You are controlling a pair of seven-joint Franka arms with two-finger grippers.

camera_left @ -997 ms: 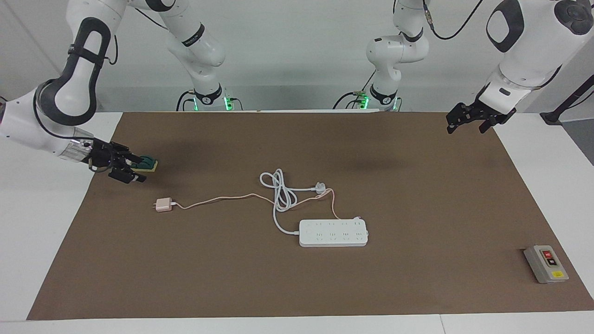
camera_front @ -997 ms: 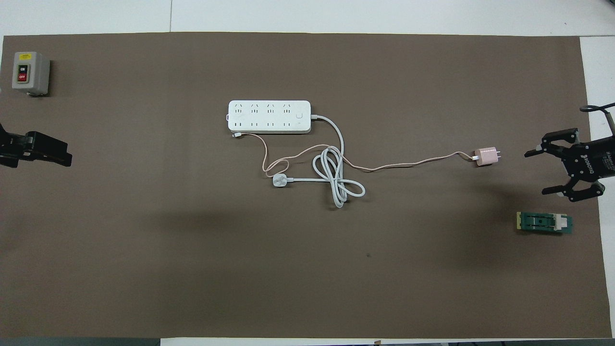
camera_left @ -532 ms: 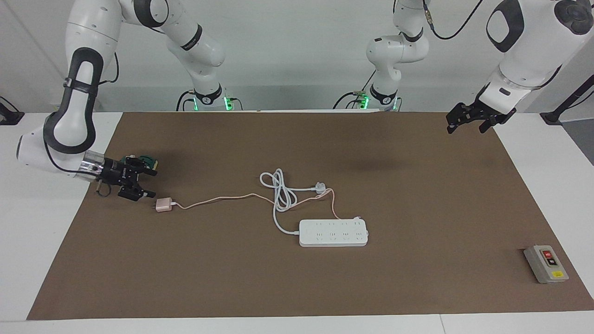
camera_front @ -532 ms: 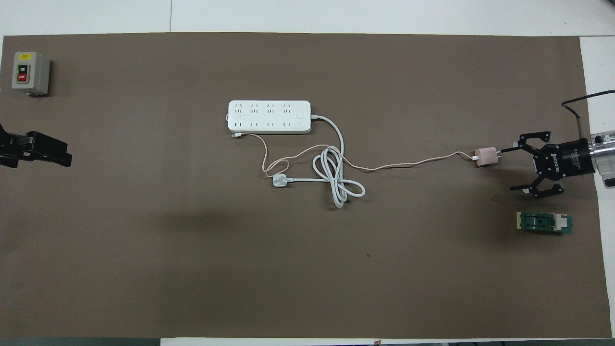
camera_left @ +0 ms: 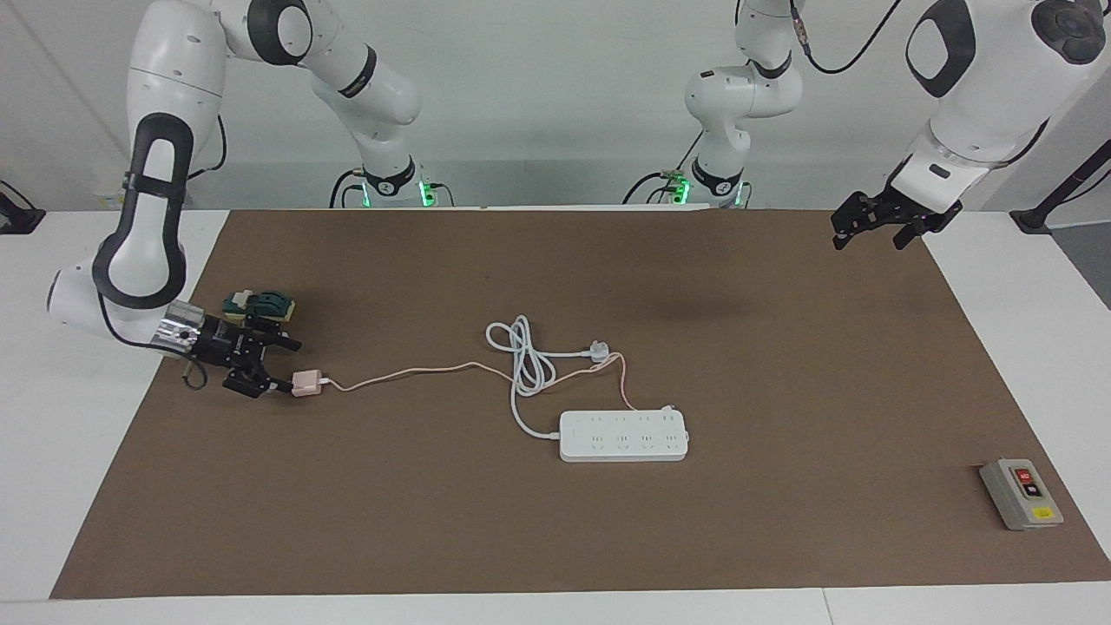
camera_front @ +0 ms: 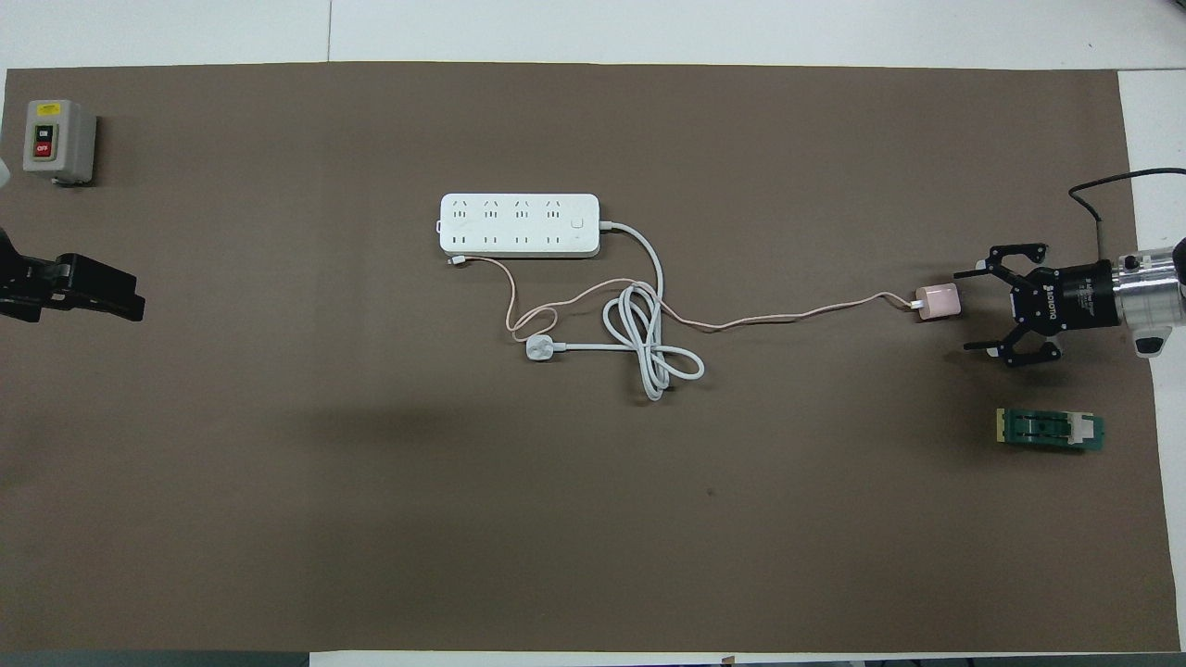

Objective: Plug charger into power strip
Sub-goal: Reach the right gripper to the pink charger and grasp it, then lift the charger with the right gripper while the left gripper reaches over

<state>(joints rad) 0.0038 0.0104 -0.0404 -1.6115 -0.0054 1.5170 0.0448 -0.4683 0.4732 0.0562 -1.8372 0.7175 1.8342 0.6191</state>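
The right gripper grabs the charger by its pronged end (camera_front: pixel 952 299) next, to start getting the charger into the power strip (camera_front: pixel 519 224).
The pale-pink charger (camera_left: pixel 305 383) lies on the brown mat toward the right arm's end, also in the overhead view (camera_front: pixel 938 301). Its thin pink cable (camera_left: pixel 408 372) runs to the white power strip (camera_left: pixel 623 436) at mid-table, also seen from overhead (camera_front: pixel 519 225). My right gripper (camera_left: pixel 288 368) is low at the mat, open, its fingertips level with the charger's pronged end and not closed on it; from overhead (camera_front: pixel 964 310) the jaws stand wide apart. My left gripper (camera_left: pixel 872 227) waits, open and empty, raised over the mat's edge at the left arm's end (camera_front: pixel 93 296).
A white three-pin plug (camera_left: pixel 597 351) with a coiled thick cord lies just nearer the robots than the strip. A green and yellow part (camera_left: pixel 260 304) sits beside the right gripper, nearer the robots. A grey button box (camera_left: pixel 1022 494) stands at the left arm's end.
My right gripper has come down from beside the green part and moved in to the charger's pronged end, staying open. The left arm has barely moved. The charger and strip have not moved.
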